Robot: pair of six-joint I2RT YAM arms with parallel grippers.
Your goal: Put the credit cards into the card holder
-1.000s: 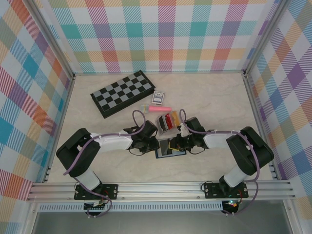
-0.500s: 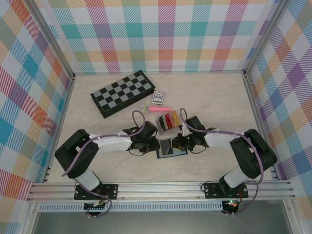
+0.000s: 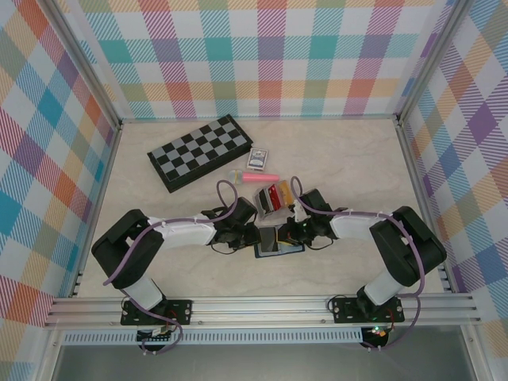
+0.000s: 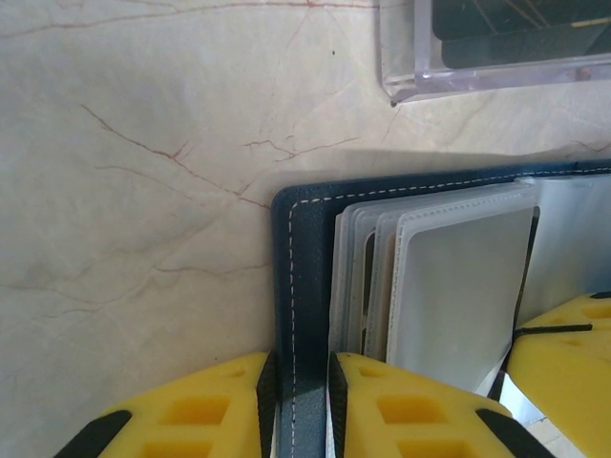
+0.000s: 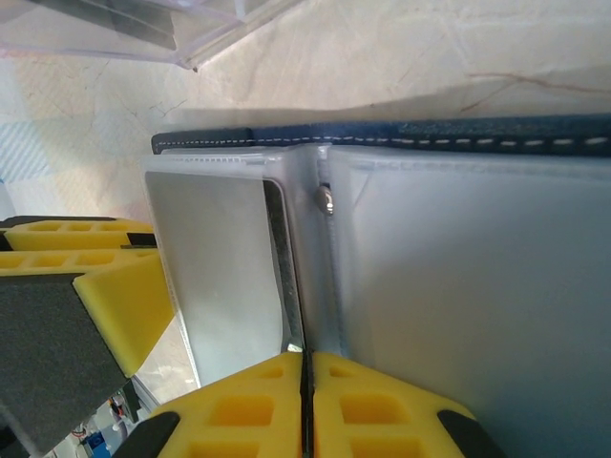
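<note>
The open card holder (image 3: pixel 279 245) lies spread beneath the clear sleeve beside the spine, so the sleeve would settle onto the card holder. It is now time for my right gripper to open.
The card holder (image 3: pixel 279 245) lies open between my two grippers, its navy cover (image 4: pixel 307 277) down and its clear sleeves (image 4: pixel 463 281) fanned up. My left gripper (image 4: pixel 302 386) (image 3: pixel 251 236) is shut on the cover's stitched edge. My right gripper (image 5: pixel 307 367) (image 3: pixel 289 233) is shut on the thin edge of one clear sleeve (image 5: pixel 220 277) beside the spine. The credit cards (image 3: pixel 278 193), red, yellow and dark, sit in a clear plastic box (image 3: pixel 271 205) just behind the card holder. That box's corner (image 4: pixel 420 81) shows in the left wrist view.
A folded chessboard (image 3: pixel 199 152) lies at the back left. A blue-patterned pack of playing cards (image 3: pixel 258 159) and a pink tube (image 3: pixel 257 177) lie behind the clear box. Metal frame rails (image 3: pixel 262 305) run along the near edge.
My right gripper has closed and shifted slightly left over the card holder, now pinching a sleeve. My left gripper has kept its hold on the cover.
</note>
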